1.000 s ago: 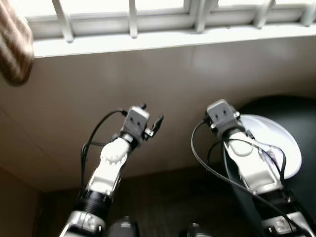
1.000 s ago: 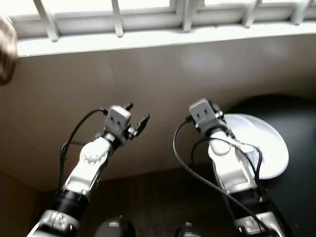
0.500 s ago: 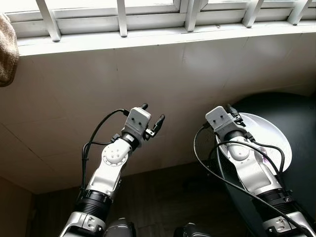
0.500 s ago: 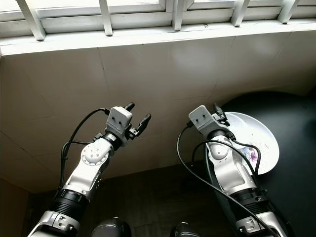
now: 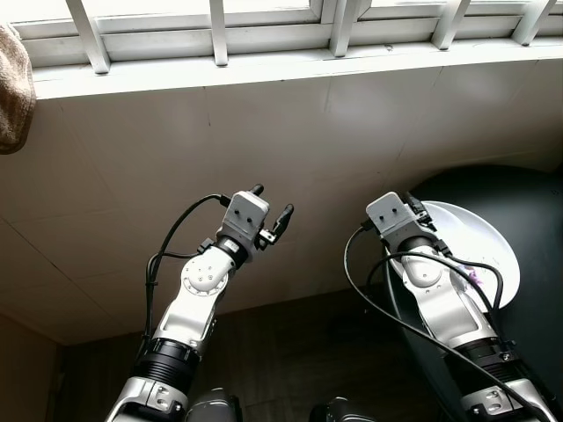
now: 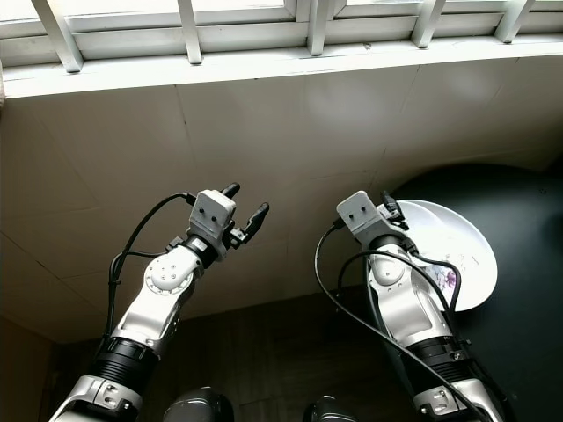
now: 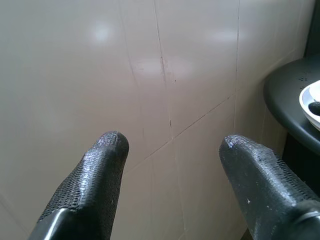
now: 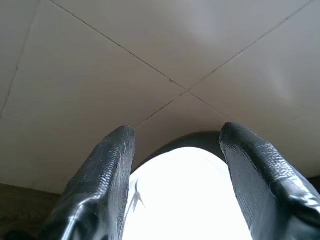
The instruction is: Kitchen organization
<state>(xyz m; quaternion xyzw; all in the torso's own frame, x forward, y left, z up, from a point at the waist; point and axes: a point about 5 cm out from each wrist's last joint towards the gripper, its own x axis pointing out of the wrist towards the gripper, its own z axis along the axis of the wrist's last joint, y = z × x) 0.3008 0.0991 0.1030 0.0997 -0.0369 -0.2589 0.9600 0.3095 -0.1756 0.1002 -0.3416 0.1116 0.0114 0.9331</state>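
Next, my right gripper should close on the white spoon and leave the white plate (image 5: 479, 251) on the black table, before I head for the sink.
A white plate (image 5: 479, 251) with a small purple flower print lies on a round black table (image 5: 528, 189) at the right. My right gripper (image 5: 415, 209) hovers at the plate's left rim, open. In the right wrist view the bright plate (image 8: 185, 200) lies just beyond and between its two black fingers (image 8: 112, 165). My left gripper (image 5: 271, 209) is raised in front of the beige tiled wall (image 5: 132, 176), open with nothing between its fingers (image 7: 100, 170). The left wrist view also catches the table's edge (image 7: 285, 100) and a sliver of the plate (image 7: 311, 100).
A white window sill (image 5: 264, 69) with bars runs along the top of the wall. A brownish cloth (image 5: 12, 88) hangs at the upper left. Dark wood floor (image 5: 281, 352) lies below the arms, between the wall and the table.
The head camera has shifted a little and the picture has sharpened. Both arms hold nearly the same pose, with the right gripper staying at the plate's rim.
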